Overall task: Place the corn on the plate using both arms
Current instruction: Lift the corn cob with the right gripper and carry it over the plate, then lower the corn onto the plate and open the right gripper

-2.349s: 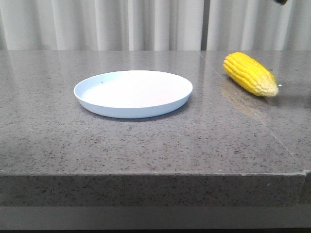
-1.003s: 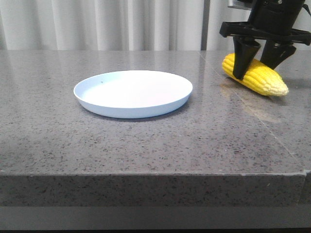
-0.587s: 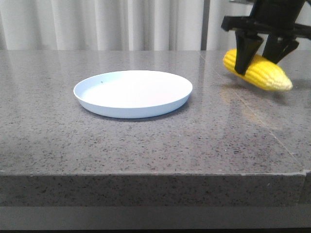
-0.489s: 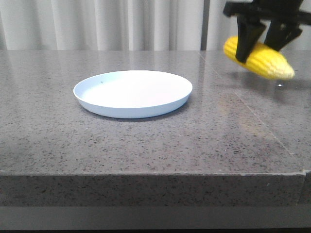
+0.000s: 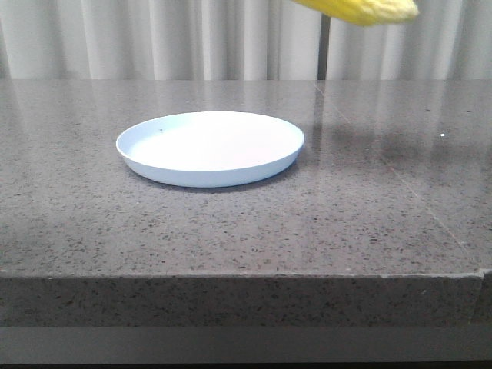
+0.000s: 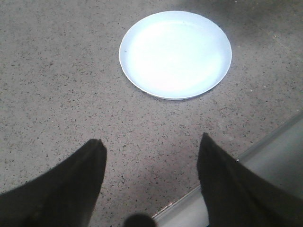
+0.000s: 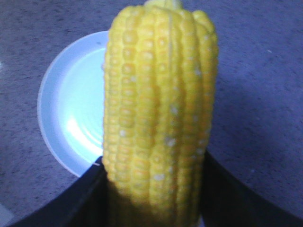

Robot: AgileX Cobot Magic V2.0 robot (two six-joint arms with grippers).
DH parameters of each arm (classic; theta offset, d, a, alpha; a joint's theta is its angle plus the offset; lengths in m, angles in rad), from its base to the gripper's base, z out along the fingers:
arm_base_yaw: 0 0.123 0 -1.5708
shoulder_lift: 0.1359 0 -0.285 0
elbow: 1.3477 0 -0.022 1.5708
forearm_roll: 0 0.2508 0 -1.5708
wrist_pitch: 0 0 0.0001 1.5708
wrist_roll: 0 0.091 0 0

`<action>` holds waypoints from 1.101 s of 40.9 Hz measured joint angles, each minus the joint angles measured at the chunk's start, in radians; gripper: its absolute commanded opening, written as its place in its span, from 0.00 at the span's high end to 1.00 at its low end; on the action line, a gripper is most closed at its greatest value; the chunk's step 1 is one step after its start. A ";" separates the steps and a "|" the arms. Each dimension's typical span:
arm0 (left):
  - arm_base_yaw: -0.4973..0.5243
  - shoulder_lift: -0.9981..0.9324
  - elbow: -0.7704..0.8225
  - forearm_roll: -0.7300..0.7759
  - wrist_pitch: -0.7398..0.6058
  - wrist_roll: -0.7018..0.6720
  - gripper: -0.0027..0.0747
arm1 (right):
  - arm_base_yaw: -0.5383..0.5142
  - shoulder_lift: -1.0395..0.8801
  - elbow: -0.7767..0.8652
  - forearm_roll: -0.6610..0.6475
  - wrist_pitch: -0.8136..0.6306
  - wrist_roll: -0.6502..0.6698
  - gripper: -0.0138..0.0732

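The corn's lower edge (image 5: 369, 17) hangs high above the pale blue-white plate (image 5: 211, 147), so my right gripper first brings the corn down onto the plate, then releases it.
The pale blue-white plate (image 5: 211, 147) sits on the grey stone table, left of centre in the front view, with nothing on it. It also shows in the left wrist view (image 6: 175, 53) and in the right wrist view (image 7: 71, 113). The yellow corn (image 7: 158, 113) is held between the fingers of my right gripper (image 7: 154, 172), high above the table; only its lower edge (image 5: 361, 9) shows at the top of the front view, right of the plate. My left gripper (image 6: 151, 144) is open and empty, over the table near its front edge, short of the plate.
The grey speckled table (image 5: 231, 223) ends in a front edge (image 6: 265, 139) close to my left gripper. A pale curtain (image 5: 154, 38) hangs behind the table.
My right gripper closed on the corn at the back right, lifted it off the table and carried it up and left, almost out of the front view. The plate has not moved.
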 measured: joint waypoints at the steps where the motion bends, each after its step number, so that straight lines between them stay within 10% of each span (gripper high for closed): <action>1: 0.000 0.000 0.000 0.000 0.000 0.000 0.42 | 0.016 0.005 -0.016 0.000 0.009 -0.002 0.60; 26: 0.000 0.000 0.000 0.000 0.000 0.000 0.42 | 0.141 0.292 -0.084 -0.010 -0.120 0.064 0.59; 39: 0.000 0.000 0.000 0.000 0.000 0.000 0.42 | 0.141 0.354 -0.084 -0.016 -0.176 0.075 0.17; 45: 0.000 0.000 0.000 0.000 0.000 0.000 0.42 | 0.141 0.354 -0.084 -0.018 -0.178 0.075 0.15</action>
